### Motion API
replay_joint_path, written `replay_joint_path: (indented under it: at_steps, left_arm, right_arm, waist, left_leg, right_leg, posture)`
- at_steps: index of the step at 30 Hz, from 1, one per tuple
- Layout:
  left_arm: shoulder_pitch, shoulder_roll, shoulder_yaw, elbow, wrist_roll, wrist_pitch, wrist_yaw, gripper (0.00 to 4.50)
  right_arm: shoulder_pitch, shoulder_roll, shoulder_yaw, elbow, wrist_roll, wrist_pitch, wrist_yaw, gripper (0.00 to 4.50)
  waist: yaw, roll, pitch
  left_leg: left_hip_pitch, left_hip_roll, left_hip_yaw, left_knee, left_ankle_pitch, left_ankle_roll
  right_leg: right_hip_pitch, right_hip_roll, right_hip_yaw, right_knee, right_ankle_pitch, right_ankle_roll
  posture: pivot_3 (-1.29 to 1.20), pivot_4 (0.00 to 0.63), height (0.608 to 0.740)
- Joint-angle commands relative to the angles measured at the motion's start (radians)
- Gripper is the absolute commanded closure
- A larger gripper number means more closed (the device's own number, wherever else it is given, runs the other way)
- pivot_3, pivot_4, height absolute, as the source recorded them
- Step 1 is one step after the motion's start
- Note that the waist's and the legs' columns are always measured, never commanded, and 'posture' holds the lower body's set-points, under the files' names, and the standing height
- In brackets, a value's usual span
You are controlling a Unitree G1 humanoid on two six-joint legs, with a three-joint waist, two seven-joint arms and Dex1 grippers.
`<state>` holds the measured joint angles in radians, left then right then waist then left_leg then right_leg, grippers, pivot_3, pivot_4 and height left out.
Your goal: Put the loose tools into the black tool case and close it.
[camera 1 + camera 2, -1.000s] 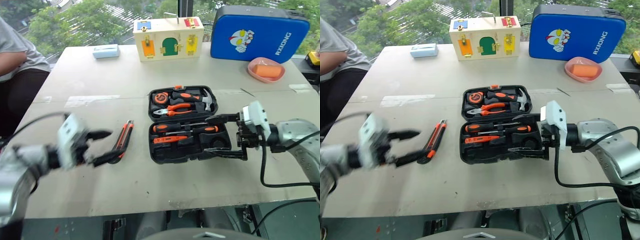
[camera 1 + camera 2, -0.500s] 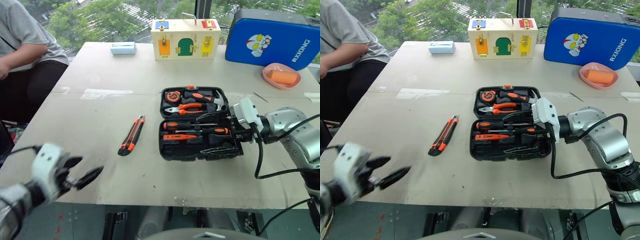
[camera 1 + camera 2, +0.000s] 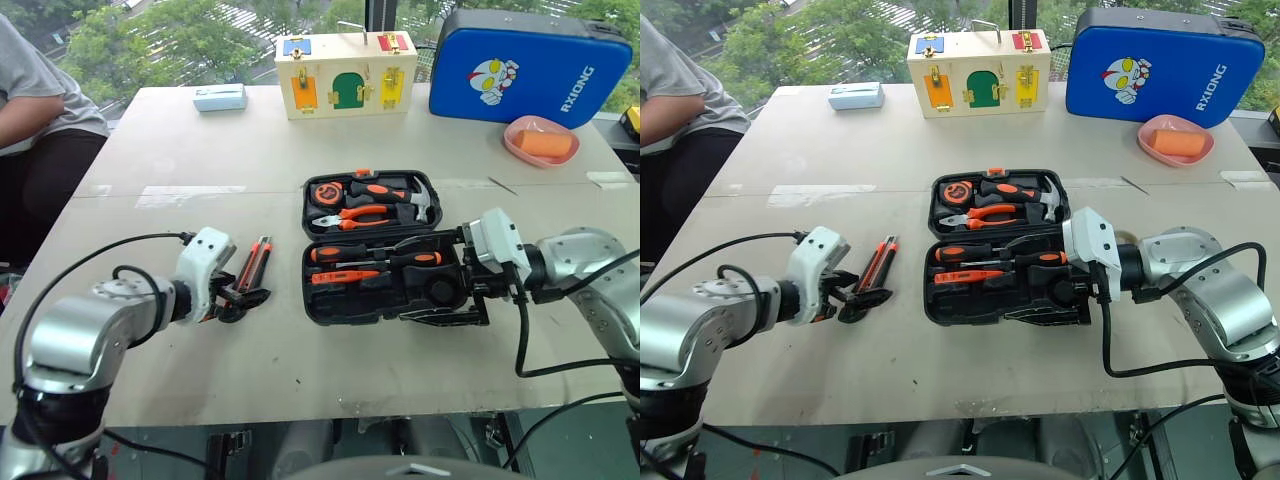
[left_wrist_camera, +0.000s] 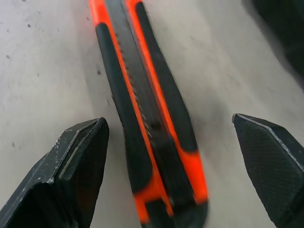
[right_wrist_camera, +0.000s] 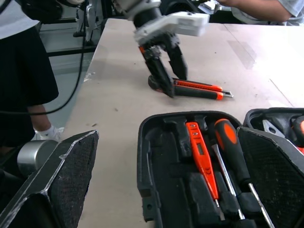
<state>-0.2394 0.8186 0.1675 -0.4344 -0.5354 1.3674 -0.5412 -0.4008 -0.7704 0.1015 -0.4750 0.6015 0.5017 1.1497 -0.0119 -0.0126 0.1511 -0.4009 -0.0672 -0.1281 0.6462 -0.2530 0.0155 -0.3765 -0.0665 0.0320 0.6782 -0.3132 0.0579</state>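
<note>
I should close my left gripper on the knife now: my fingers are low on either side of the utility knife's near end [image 3: 244,295] [image 4: 164,175], beside its grips.
The black tool case [image 3: 312,300] lies open mid-table. Its near half holds two black-and-orange screwdrivers [image 3: 350,253] and the slim orange tester [image 3: 345,276]. Pliers [image 3: 362,213] and a hammer [image 3: 405,196] sit in the far half. The orange-and-black utility knife [image 3: 253,266] lies loose on the table left of the case. My left gripper [image 3: 245,300] is open, its fingers [image 4: 71,175] on either side of the knife's [image 4: 147,118] near end without touching it. My right gripper [image 3: 412,280] is open, straddling the right end of the case's [image 5: 156,190] near half.
At the table's far edge stand a wooden latch box [image 3: 345,88], a blue padded case [image 3: 520,68], a small light-blue box [image 3: 218,97] and a pink dish [image 3: 540,140]. A person [image 3: 40,110] sits at the far left.
My left gripper has come in from the table's front-left edge to the near end of the knife. The camera view shifted. My right gripper stays at the case.
</note>
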Motion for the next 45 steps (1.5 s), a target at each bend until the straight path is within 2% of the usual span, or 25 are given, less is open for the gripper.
replay_joint_path:
  at_steps: [1, 3, 6, 7, 14, 16, 18, 23, 26, 28, 34, 37, 41, 45]
  left_arm:
    - [-0.024, 0.005, -0.055, 0.042, 0.015, 0.057, 0.026, 0.55]
    - [-0.008, 0.027, -0.078, 0.068, 0.036, 0.044, 0.031, 1.21]
    - [0.027, 0.033, -0.098, 0.086, 0.046, 0.014, 0.024, 2.53]
    - [0.034, 0.029, -0.096, 0.095, 0.050, 0.004, 0.026, 2.77]
    - [0.059, 0.069, -0.020, 0.169, 0.077, -0.175, -0.017, 2.77]
    - [0.043, 0.120, 0.023, 0.194, 0.063, -0.275, -0.106, 2.77]
    - [0.026, 0.196, 0.037, 0.203, 0.040, -0.429, -0.282, 2.77]
    - [-0.044, 0.296, -0.045, 0.183, 0.015, -0.677, -0.615, 2.77]
    - [-0.196, 0.261, -0.188, 0.153, -0.012, -0.672, -0.747, 2.77]
    - [-0.268, 0.233, -0.276, 0.139, -0.005, -0.663, -0.806, 2.77]
    - [-0.434, 0.110, -0.562, 0.132, 0.109, -0.679, -0.914, 2.77]
    - [-0.502, 0.067, -0.690, 0.186, 0.198, -0.716, -0.978, 2.77]
    - [-0.577, -0.022, -0.778, 0.323, 0.301, -0.773, -0.984, 2.77]
    - [-0.648, -0.104, -0.799, 0.450, 0.350, -0.794, -0.997, 2.77]
  right_arm:
    - [0.006, -0.008, -0.037, -0.047, 0.019, 0.004, -0.018, 0.00]
    - [0.018, -0.011, -0.043, -0.054, 0.020, 0.004, -0.025, 0.00]
    - [0.030, -0.019, -0.052, -0.051, 0.013, -0.008, -0.026, 0.00]
    - [0.030, -0.021, -0.055, -0.047, 0.010, -0.012, -0.027, 0.00]
    - [0.045, -0.036, -0.080, -0.044, 0.012, -0.010, -0.024, 0.00]
    - [0.065, -0.053, -0.101, -0.044, 0.026, 0.000, -0.015, 0.00]
    - [0.098, -0.075, -0.128, -0.047, 0.037, -0.001, -0.004, 0.00]
    - [0.167, -0.109, -0.177, -0.072, 0.046, -0.012, 0.004, 0.00]
    - [0.280, -0.154, -0.238, -0.117, 0.044, -0.029, 0.032, 0.00]
    - [0.348, -0.178, -0.279, -0.149, 0.058, -0.027, 0.045, 0.00]
    - [0.563, -0.197, -0.420, -0.251, 0.097, 0.007, 0.025, 0.00]
    - [0.603, -0.191, -0.453, -0.274, 0.094, 0.013, -0.011, 0.00]
    - [0.615, -0.174, -0.454, -0.320, 0.100, 0.032, -0.077, 0.00]
    - [0.623, -0.163, -0.449, -0.369, 0.121, 0.058, -0.137, 0.00]
  waist:
    - [0.000, 0.000, 0.000]
    - [0.001, 0.000, 0.000]
    - [0.000, 0.001, -0.001]
    - [-0.001, 0.003, -0.002]
    - [-0.001, 0.008, -0.006]
    - [-0.001, 0.008, -0.005]
    - [0.000, 0.004, -0.003]
    - [0.014, 0.002, -0.002]
    - [0.033, 0.003, -0.001]
    - [0.027, 0.003, -0.001]
    - [0.012, 0.001, 0.000]
    - [0.005, 0.000, 0.000]
    - [0.001, 0.000, 0.000]
    - [0.006, 0.000, 0.000]
  left_leg:
    - [0.000, 0.000, 0.000, 0.000, 0.000, 0.000]
    - [0.000, 0.000, 0.000, 0.001, 0.000, 0.000]
    - [0.001, 0.000, 0.001, 0.001, 0.000, 0.000]
    - [0.002, 0.000, 0.002, 0.000, 0.000, 0.000]
    - [0.004, 0.000, 0.004, -0.001, 0.000, 0.000]
    - [0.004, 0.001, 0.004, -0.002, 0.000, 0.000]
    - [0.003, 0.002, 0.003, -0.002, 0.000, 0.000]
    - [-0.001, 0.000, 0.004, -0.002, 0.000, 0.000]
    - [-0.002, 0.000, 0.004, -0.002, 0.000, 0.000]
    - [-0.006, 0.000, 0.001, 0.002, 0.000, 0.000]
    - [-0.009, 0.001, 0.000, 0.007, 0.000, 0.001]
    - [-0.008, 0.001, 0.000, 0.008, -0.001, 0.003]
    - [-0.006, 0.000, 0.000, 0.008, -0.001, 0.004]
    - [-0.008, 0.000, -0.002, 0.009, 0.000, 0.001]
  right_leg:
    - [0.000, 0.000, 0.000, 0.000, 0.000, 0.000]
    - [0.000, 0.000, 0.000, 0.000, 0.000, 0.000]
    - [0.000, 0.000, 0.002, 0.000, 0.000, 0.000]
    - [0.000, 0.000, 0.003, 0.000, 0.000, 0.000]
    - [0.000, 0.000, 0.005, 0.001, 0.000, 0.000]
    - [0.000, 0.001, 0.005, 0.001, 0.000, 0.000]
    - [-0.001, 0.001, 0.004, 0.001, 0.000, 0.000]
    - [-0.002, -0.002, 0.003, -0.003, 0.000, 0.000]
    - [-0.001, -0.002, 0.002, -0.005, 0.000, 0.000]
    - [-0.001, -0.002, -0.002, -0.005, 0.000, 0.000]
    - [-0.002, 0.002, -0.004, 0.000, 0.000, 0.000]
    - [-0.002, 0.003, -0.006, 0.001, 0.000, 0.001]
    - [0.000, 0.007, -0.007, 0.001, 0.000, 0.001]
    - [0.000, 0.007, -0.009, 0.001, 0.000, 0.001]
  posture:
    - [0.00, 0.150, 0.735]
    - [0.00, 0.150, 0.735]
    - [0.00, 0.150, 0.735]
    - [0.00, 0.150, 0.735]
    - [0.00, 0.150, 0.735]
    - [0.00, 0.150, 0.735]
    - [0.00, 0.150, 0.735]
    - [0.00, 0.150, 0.735]
    - [0.00, 0.150, 0.735]
    - [0.00, 0.150, 0.735]
    - [0.00, 0.150, 0.735]
    - [0.00, 0.150, 0.735]
    - [0.00, 0.150, 0.735]
    - [0.00, 0.150, 0.735]
